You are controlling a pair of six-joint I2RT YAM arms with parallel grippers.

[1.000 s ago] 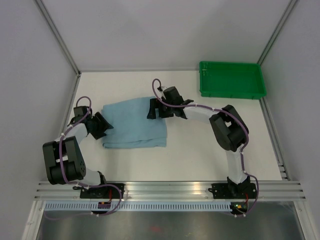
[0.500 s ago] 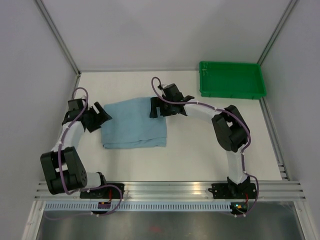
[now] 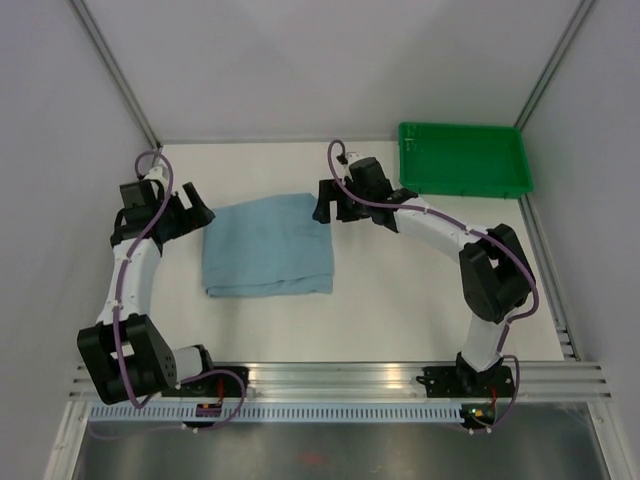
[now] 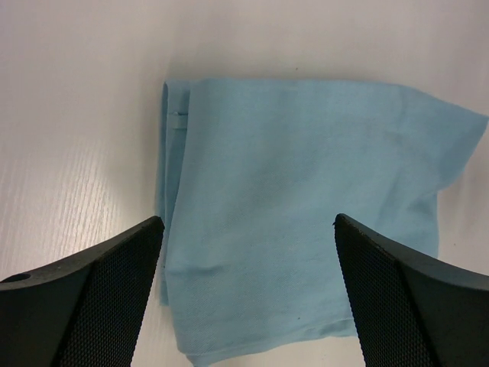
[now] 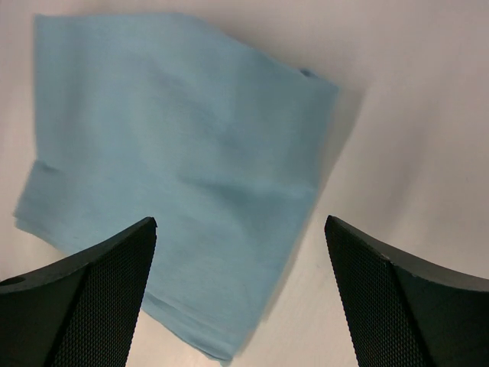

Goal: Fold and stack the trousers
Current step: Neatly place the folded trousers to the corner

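My left gripper should next grab the layered side edge (image 3: 205, 243) (image 4: 171, 183) beside it, pinching the layers together, so it can slide the folded trousers still folded for stacking.
The light sky-blue trousers (image 3: 267, 246) lie folded into a rough square on the white table, left of centre. They also show in the left wrist view (image 4: 306, 206) and in the right wrist view (image 5: 176, 168). My left gripper (image 3: 197, 213) is open and empty, raised just off the fold's left edge. My right gripper (image 3: 322, 203) is open and empty, raised just off the fold's upper right corner. Neither gripper touches the cloth. No waistband button shows.
A green plastic tray (image 3: 462, 160) stands at the back right of the table. Grey walls with metal rails close in the left, back and right sides. The arm bases sit on the rail at the near edge.
Both grippers have let go of the folded trousers and drawn away, the left one up and to the left, the right one up and to the right. The fold lies still.
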